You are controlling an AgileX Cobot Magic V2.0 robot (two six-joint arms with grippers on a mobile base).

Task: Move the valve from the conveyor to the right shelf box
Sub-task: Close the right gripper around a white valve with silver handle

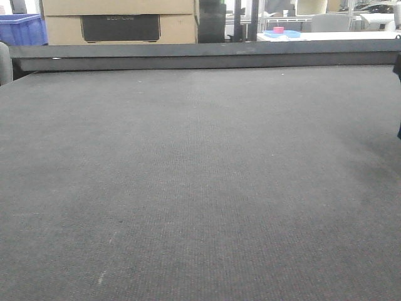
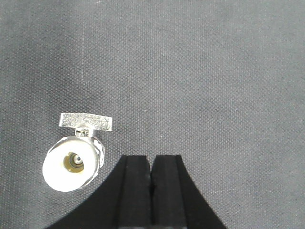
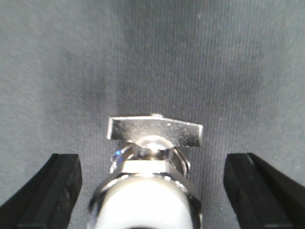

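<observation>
My right gripper will next hold the valve by its white end (image 3: 145, 204), so the valve's flat T-handle (image 3: 155, 130) stays free on the way to the right shelf box.
The conveyor (image 1: 200, 188) is a wide dark grey woven belt with a dark raised rail (image 1: 200, 55) along its far edge; no valve shows in the front view, only part of a gripper at the right edge. In the right wrist view a chrome valve (image 3: 152, 191) with a flat T-handle (image 3: 155, 131) and a white end lies on the belt between the fingers of my right gripper (image 3: 152, 162), which is wide open around it without touching. In the left wrist view a valve (image 2: 74, 162) with a white open end lies on the belt just left of my left gripper (image 2: 151, 157), which is shut and empty. I cannot tell whether both views show one valve.
Behind the rail stand cardboard boxes (image 1: 119, 22), a blue crate (image 1: 22, 28) at far left, and a white table with a blue tray (image 1: 282, 32) at the back right. The dark part (image 1: 398, 69) of a gripper pokes in at the right edge.
</observation>
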